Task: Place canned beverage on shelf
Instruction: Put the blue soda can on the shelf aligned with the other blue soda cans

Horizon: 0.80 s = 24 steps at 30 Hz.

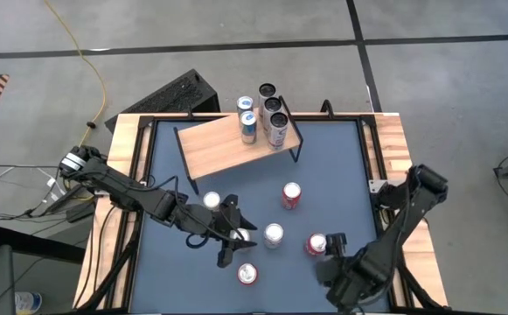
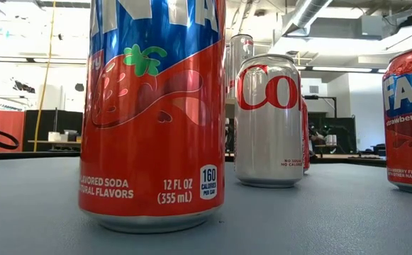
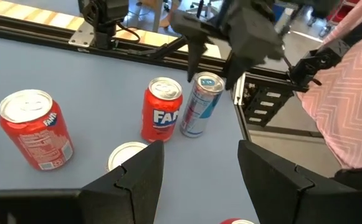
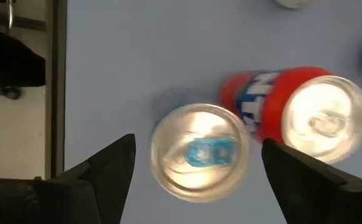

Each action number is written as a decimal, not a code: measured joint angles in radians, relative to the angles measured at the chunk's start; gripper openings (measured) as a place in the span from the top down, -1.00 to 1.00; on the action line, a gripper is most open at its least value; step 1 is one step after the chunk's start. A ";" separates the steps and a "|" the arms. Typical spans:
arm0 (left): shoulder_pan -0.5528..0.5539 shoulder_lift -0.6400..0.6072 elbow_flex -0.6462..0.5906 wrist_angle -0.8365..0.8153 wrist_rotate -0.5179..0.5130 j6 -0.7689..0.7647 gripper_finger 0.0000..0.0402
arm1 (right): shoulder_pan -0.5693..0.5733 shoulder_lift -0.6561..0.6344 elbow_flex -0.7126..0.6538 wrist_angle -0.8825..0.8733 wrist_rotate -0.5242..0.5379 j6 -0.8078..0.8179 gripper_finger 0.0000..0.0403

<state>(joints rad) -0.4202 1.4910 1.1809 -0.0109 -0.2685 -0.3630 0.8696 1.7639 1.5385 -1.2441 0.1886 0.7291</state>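
Note:
My right gripper should next grab the slim silver-and-blue can by its blue-tabbed top end (image 4: 199, 152) to get it onto the shelf.
The shelf (image 1: 214, 144), a light wooden board on thin black legs, stands at the table's far side with several cans (image 1: 271, 109) upright at its right end. My right gripper (image 1: 330, 250) hangs open, pointing down, over a slim silver-and-blue can with a blue tab (image 4: 199, 152). Its fingers stand on either side of that can's top, apart from it. A red Fanta can (image 4: 305, 112) stands right beside that can. My left gripper (image 3: 199, 152) is open with nothing between its fingers, left of the table's middle (image 1: 236, 234), pointing toward the slim can (image 3: 199, 106).
More cans stand loose on the blue table top: a red one (image 1: 291, 194), a silver one (image 1: 274, 234), a red one near the front (image 1: 247, 274) and a silver-topped one (image 1: 212, 200). The low view is filled by a Fanta can (image 2: 152, 113) and a silver cola can (image 2: 269, 120).

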 joint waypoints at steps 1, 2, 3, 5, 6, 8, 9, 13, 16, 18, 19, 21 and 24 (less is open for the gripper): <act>0.000 0.000 0.000 0.000 -0.005 0.000 0.03 | 0.000 0.010 0.004 0.005 0.000 -0.004 -0.63; 0.000 0.000 0.000 -0.001 -0.006 0.000 0.03 | 0.000 0.015 0.004 0.010 0.001 -0.006 -0.63; 0.000 0.000 0.000 -0.002 -0.006 0.000 0.03 | 0.001 0.020 0.004 0.009 0.000 -0.008 -0.63; 0.000 0.000 0.000 -0.005 -0.007 0.000 0.03 | 0.001 0.023 -0.005 0.011 0.000 -0.013 -0.63; 0.000 0.000 0.000 -0.009 -0.007 0.000 0.03 | 0.001 0.024 -0.008 0.017 0.000 -0.019 -0.63; 0.000 0.000 0.000 -0.018 -0.008 0.000 0.03 | -0.005 0.023 -0.010 0.036 0.000 -0.029 -0.63; 0.000 0.000 0.000 -0.024 -0.009 0.000 0.03 | -0.010 0.020 -0.010 0.041 0.000 -0.031 -0.63; 0.000 0.000 0.000 -0.037 -0.033 0.000 0.03 | -0.021 0.014 -0.010 0.034 0.000 -0.034 -0.62; 0.001 0.000 0.000 -0.049 -0.034 0.000 0.03 | -0.021 0.016 -0.011 0.026 -0.003 -0.034 -0.56; 0.002 0.000 0.000 -0.053 -0.034 0.002 0.03 | -0.020 0.021 -0.011 0.026 -0.003 -0.033 -0.50; 0.002 0.000 0.000 -0.053 -0.034 0.002 0.03 | -0.020 0.023 -0.011 0.026 -0.003 -0.032 -0.47; 0.002 0.000 0.000 -0.053 -0.035 0.002 0.03 | -0.020 0.023 -0.012 0.030 -0.004 -0.031 -0.41; 0.002 0.000 0.000 -0.053 -0.034 0.002 0.03 | -0.019 0.023 -0.012 0.028 -0.005 -0.031 -0.35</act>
<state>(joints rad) -0.4187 1.4910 1.1805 -0.0643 -0.3027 -0.3607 0.8501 1.7870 1.5269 -1.2163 0.1834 0.6983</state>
